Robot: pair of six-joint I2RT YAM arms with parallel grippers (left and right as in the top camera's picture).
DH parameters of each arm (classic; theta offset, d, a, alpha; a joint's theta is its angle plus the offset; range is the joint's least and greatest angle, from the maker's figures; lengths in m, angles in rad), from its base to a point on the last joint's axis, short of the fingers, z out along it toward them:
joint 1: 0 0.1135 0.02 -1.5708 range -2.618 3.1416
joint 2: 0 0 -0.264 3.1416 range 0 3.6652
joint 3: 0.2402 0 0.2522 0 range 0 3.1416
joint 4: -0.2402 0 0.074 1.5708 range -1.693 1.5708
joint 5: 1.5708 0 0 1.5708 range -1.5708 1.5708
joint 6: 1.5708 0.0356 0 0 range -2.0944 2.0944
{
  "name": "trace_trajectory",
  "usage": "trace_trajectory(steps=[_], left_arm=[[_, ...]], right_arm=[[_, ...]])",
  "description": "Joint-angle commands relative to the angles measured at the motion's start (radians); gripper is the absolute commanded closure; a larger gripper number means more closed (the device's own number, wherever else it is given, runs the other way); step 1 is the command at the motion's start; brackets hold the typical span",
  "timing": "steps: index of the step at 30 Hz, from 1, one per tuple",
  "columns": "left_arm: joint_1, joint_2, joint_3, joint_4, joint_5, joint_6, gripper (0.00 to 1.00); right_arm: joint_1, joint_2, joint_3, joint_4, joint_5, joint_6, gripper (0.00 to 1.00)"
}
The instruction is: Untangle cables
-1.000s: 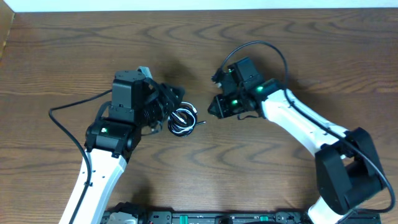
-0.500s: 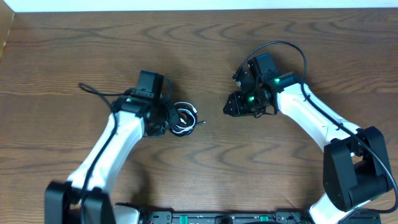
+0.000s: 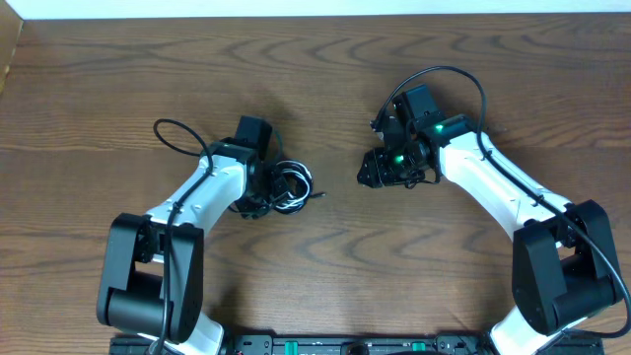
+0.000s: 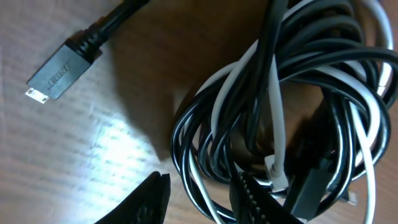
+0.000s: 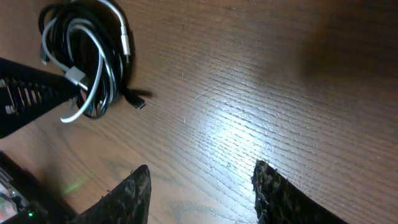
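Observation:
The left gripper should next grab the coil by pieces of cable at the coil's edge, on the side away from the right gripper, which leaves the rest for the right gripper to untangle.
The black cable [image 4: 181, 134] and the white cable [image 4: 278, 124] lie wound together in one small coil [image 3: 292, 187] on the wooden table. A black plug [image 4: 57, 76] sticks out of it at the upper left of the left wrist view. My left gripper [image 3: 264, 189] is down at the coil's left edge. Its jaws [image 4: 199, 200] are open, with a few black and white strands running between the fingertips. My right gripper [image 3: 368, 176] is open and empty over bare wood, to the right of the coil. The coil shows at the upper left of the right wrist view [image 5: 87, 59].
The wooden table [image 3: 325, 79] reaches to a pale strip along its far edge. The left arm's own thick black wire [image 3: 173, 133] loops out to the left of the wrist. The right arm's wire [image 3: 463, 79] arches over its wrist.
My left arm has swung and stretched out, bringing its gripper low against the coil's left side. My right gripper drew back a little to the right, then stayed still.

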Motion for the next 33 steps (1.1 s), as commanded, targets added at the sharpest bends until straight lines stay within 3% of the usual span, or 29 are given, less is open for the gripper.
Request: trace_trajectory(steps=[1, 7, 20, 27, 33], left_arm=[[0.002, 0.012, -0.01, 0.022, -0.022, -0.024, 0.63], [0.002, 0.012, -0.01, 0.044, -0.108, -0.035, 0.63], [0.0, 0.012, -0.01, 0.201, -0.106, -0.027, 0.63], [0.0, 0.012, -0.011, 0.261, -0.04, 0.157, 0.6], [0.0, 0.021, -0.04, 0.308, -0.051, 0.175, 0.57]], right_arm=[[0.003, -0.017, 0.012, 0.0, 0.01, -0.014, 0.5], [0.003, -0.017, 0.012, 0.0, 0.017, -0.014, 0.48], [0.003, -0.017, 0.012, 0.006, 0.021, -0.026, 0.45], [0.005, -0.017, 0.011, 0.006, 0.024, -0.046, 0.43], [0.006, -0.016, 0.011, 0.011, 0.025, -0.051, 0.41]])
